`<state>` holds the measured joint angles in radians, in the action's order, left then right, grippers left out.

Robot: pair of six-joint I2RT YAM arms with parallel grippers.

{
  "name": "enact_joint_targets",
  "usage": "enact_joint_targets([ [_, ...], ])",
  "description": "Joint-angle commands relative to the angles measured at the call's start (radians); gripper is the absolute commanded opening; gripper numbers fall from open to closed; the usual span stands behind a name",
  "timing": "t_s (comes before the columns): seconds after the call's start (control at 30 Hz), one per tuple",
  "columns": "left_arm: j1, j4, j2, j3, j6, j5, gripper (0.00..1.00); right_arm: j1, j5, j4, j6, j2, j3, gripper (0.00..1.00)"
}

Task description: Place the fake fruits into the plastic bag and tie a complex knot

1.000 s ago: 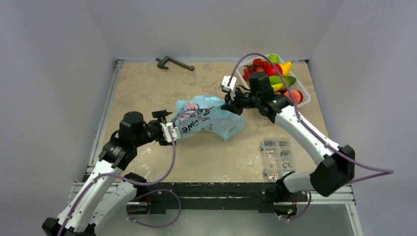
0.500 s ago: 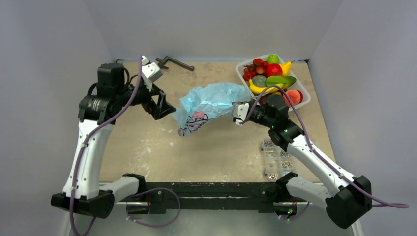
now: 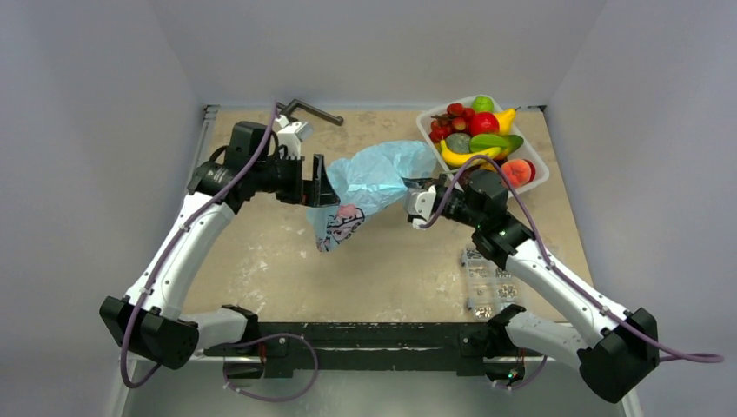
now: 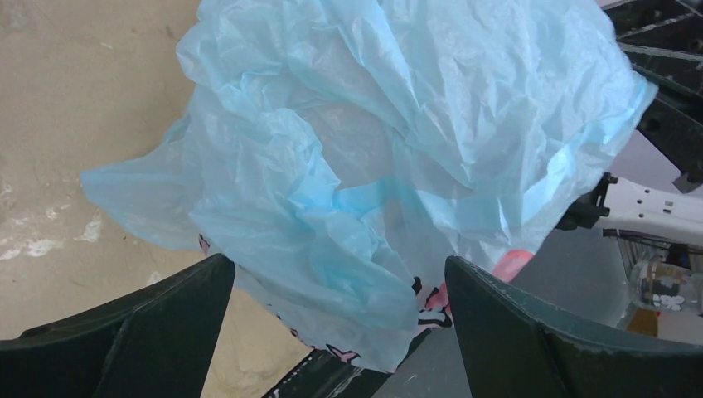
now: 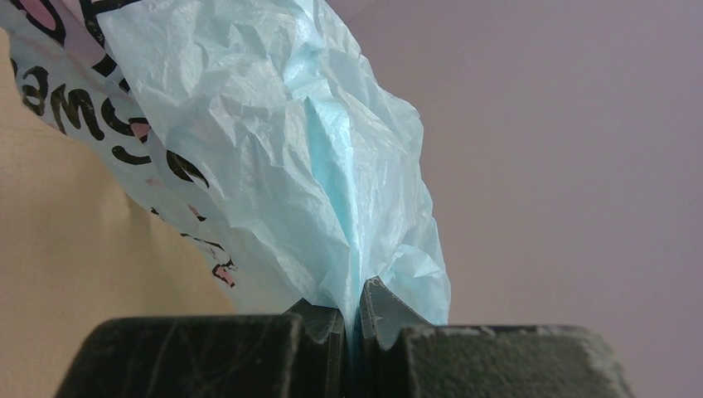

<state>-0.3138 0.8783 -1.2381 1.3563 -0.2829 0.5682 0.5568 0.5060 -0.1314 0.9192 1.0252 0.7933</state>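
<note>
I need to grab the bag next with my left gripper by the edge near its printed patch [image 3: 337, 201] [image 4: 340, 278]. The rest of its film then stays free to spread open.
The light-blue plastic bag [image 3: 374, 178] hangs lifted above the table, its pink and dark printed patch at the lower left. My right gripper [image 3: 414, 198] is shut on the bag's right edge; the thin film [image 5: 332, 191] is pinched between its jaws. My left gripper [image 3: 317, 187] is open at the bag's left side, and the bag [image 4: 365, 149] fills the space ahead of and between its spread fingers without being pinched. The fake fruits [image 3: 478, 135] lie in a white tray at the back right: a yellow banana, red, green and orange pieces, dark red grapes.
The white tray [image 3: 539, 174] sits at the far right corner. A clear box of metal screws [image 3: 491, 278] lies near the front right, under the right arm. A dark metal handle [image 3: 308, 110] lies at the back edge.
My left arm rose and shifted a little at the bag's left side as its jaws stayed open. My right gripper drew back toward the front, still holding the bag's edge.
</note>
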Motion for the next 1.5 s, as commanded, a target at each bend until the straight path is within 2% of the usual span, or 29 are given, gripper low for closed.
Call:
enact_joint_targets([
  [0.0,-0.064,-0.032,0.002,-0.043,-0.146,-0.15,1.0,0.013,-0.038,-0.068,0.012,-0.012,0.007,0.0],
  [0.03,-0.065,-0.025,-0.002,-0.058,-0.157,-0.175,1.0,0.014,-0.041,-0.076,0.01,-0.015,0.005,0.0],
  [0.07,-0.064,-0.013,-0.008,-0.072,-0.165,-0.206,0.95,0.014,-0.045,-0.078,0.009,-0.018,0.003,0.0],
  [0.1,-0.061,-0.005,-0.014,-0.081,-0.167,-0.232,0.85,0.014,-0.049,-0.076,0.007,-0.022,0.003,0.0],
  [0.2,0.002,-0.022,-0.016,-0.113,-0.177,-0.197,0.41,0.015,-0.067,-0.066,0.012,-0.038,-0.004,0.0],
  [0.27,0.099,-0.059,-0.01,-0.121,-0.18,-0.08,0.12,0.014,-0.06,-0.032,0.014,-0.052,-0.003,0.0],
  [0.3,0.174,-0.089,0.004,-0.124,-0.17,-0.004,0.01,0.013,-0.072,-0.006,0.015,-0.059,-0.003,0.0],
  [0.4,0.345,-0.175,0.071,-0.124,-0.078,0.153,0.0,-0.027,-0.096,0.061,0.01,-0.077,-0.01,0.0],
  [0.5,0.51,-0.33,0.155,-0.157,-0.063,0.332,0.0,-0.112,-0.051,0.179,-0.002,-0.044,0.021,0.0],
  [0.63,0.549,-0.376,0.196,-0.14,-0.013,0.524,0.0,-0.145,-0.032,0.267,-0.066,0.056,0.086,0.0],
  [0.7,0.544,-0.43,0.21,-0.165,-0.064,0.558,0.0,-0.142,0.011,0.361,-0.083,0.119,0.166,0.0],
  [0.73,0.537,-0.439,0.216,-0.172,-0.086,0.548,0.0,-0.133,0.044,0.434,-0.094,0.153,0.223,0.18],
  [0.8,0.511,-0.414,0.23,-0.172,-0.077,0.5,0.0,-0.107,0.092,0.588,-0.135,0.232,0.363,0.75],
  [0.83,0.491,-0.397,0.242,-0.173,-0.066,0.465,0.0,-0.097,0.105,0.645,-0.174,0.257,0.438,0.91],
  [0.87,0.477,-0.388,0.252,-0.176,-0.059,0.436,0.0,-0.089,0.124,0.689,-0.212,0.276,0.501,0.98],
  [0.93,0.442,-0.384,0.273,-0.192,-0.053,0.364,0.0,-0.069,0.17,0.762,-0.26,0.298,0.638,0.99],
  [1.03,0.383,-0.373,0.289,-0.204,-0.01,0.311,0.0,-0.01,0.198,0.783,-0.349,0.318,0.732,0.99],
  [1.13,0.327,-0.375,0.3,-0.212,0.05,0.32,0.0,0.069,0.179,0.684,-0.439,0.347,0.75,0.99],
  [1.3,0.235,-0.362,0.3,-0.203,0.178,0.34,0.0,0.171,0.153,0.536,-0.458,0.466,0.815,0.99],
  [1.47,0.136,-0.3,0.293,-0.177,0.342,0.331,0.0,0.208,0.181,0.501,-0.45,0.579,0.889,0.97],
])
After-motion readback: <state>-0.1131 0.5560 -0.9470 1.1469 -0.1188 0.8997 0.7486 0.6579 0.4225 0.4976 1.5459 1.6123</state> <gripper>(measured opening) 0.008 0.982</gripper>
